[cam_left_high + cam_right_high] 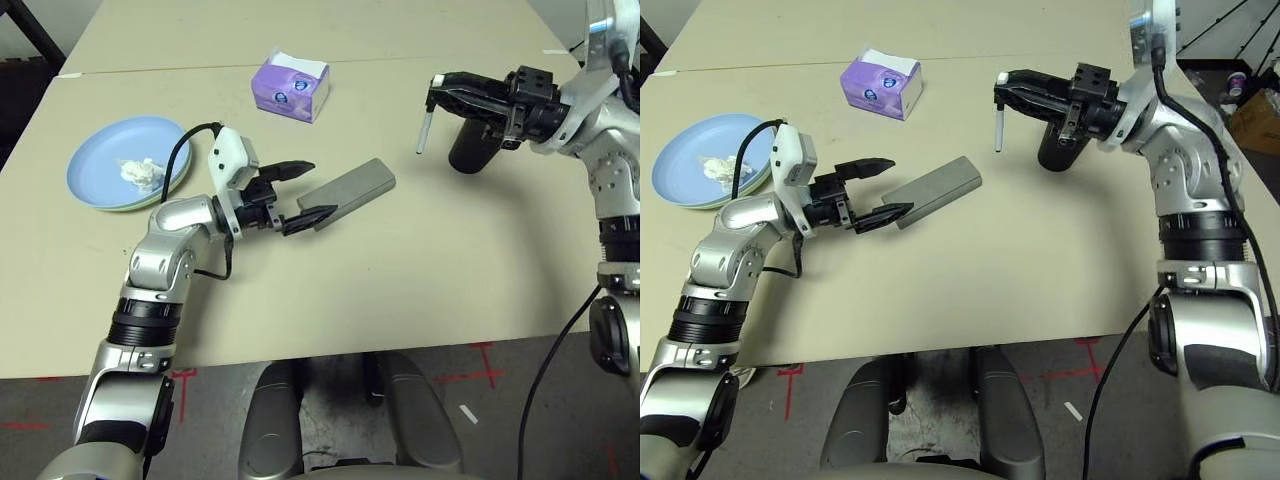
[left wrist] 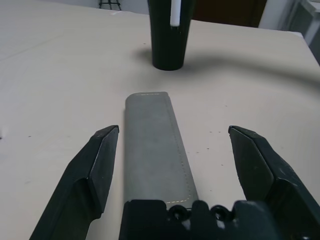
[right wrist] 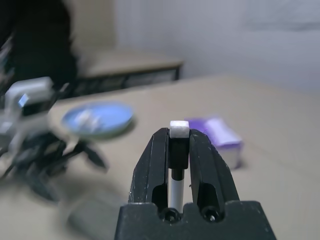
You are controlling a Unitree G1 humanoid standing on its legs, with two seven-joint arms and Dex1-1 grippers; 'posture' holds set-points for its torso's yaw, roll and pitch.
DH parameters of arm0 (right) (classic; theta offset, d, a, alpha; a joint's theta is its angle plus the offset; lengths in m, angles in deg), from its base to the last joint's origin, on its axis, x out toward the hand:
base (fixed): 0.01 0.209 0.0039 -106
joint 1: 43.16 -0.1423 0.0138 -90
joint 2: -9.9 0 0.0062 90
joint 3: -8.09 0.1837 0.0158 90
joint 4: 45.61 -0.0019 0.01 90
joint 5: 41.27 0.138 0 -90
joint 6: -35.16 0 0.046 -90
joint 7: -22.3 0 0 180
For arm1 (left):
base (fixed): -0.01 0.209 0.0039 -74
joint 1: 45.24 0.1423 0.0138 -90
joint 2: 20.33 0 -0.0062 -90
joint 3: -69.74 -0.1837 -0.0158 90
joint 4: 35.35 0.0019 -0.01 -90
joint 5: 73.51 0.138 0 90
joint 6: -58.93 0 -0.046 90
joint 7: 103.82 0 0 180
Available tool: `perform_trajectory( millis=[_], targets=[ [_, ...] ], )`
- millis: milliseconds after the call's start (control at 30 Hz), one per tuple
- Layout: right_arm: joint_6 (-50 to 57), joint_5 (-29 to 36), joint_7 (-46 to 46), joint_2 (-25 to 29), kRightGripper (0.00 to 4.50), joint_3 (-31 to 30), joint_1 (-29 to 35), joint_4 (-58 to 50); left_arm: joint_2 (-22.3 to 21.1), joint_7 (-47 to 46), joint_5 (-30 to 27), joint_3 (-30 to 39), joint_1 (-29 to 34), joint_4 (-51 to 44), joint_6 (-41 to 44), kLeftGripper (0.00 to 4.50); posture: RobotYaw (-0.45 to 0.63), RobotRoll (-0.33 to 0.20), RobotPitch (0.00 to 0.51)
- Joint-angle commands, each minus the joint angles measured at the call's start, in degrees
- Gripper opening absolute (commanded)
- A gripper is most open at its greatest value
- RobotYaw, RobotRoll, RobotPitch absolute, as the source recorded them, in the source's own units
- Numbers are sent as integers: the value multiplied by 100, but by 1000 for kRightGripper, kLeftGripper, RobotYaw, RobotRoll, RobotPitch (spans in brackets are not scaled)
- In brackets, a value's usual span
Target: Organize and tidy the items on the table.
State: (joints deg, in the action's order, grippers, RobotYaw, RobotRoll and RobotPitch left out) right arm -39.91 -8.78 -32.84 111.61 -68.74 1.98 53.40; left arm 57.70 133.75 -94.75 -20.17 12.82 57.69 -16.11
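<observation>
The white pen hangs outside the black cup's rim and would miss if I opened my right gripper now. I should move the pen about 8 cm across, over the cup's opening, before I open the gripper.
The grey glasses case lies slantwise mid-table. My left gripper is open, its two fingers either side of the case's near end; the left wrist view shows the case between the fingers with a gap on each side. My right gripper is shut on a small white pen, which hangs upright above the table just left of the tall black cup. A light blue plate sits on a pale green one at the left, with crumpled white tissue on it. The sunglasses are out of view.
A purple tissue box stands behind the case, near the table's seam. Bare beige tabletop stretches in front of both grippers down to the near edge.
</observation>
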Motion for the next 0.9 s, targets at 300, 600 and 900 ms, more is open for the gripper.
perform_trajectory(
  millis=[300, 600, 900],
  targets=[
    [-617, -48, 1460, -266, 420, 587, 547, -822, 175, -184, -54, -19, 115, -160, -118, 4500, -100, 0, 187],
    [-1148, -340, 1838, 17, 420, 729, 632, -635, 320, -252, -56, 3, 33, -83, -287, 4500, -112, 0, 178],
    [-1441, -732, 2196, 128, 420, 660, 948, -438, 344, -321, -157, 20, 58, -181, -231, 4500, -110, 0, 183]
  ],
)
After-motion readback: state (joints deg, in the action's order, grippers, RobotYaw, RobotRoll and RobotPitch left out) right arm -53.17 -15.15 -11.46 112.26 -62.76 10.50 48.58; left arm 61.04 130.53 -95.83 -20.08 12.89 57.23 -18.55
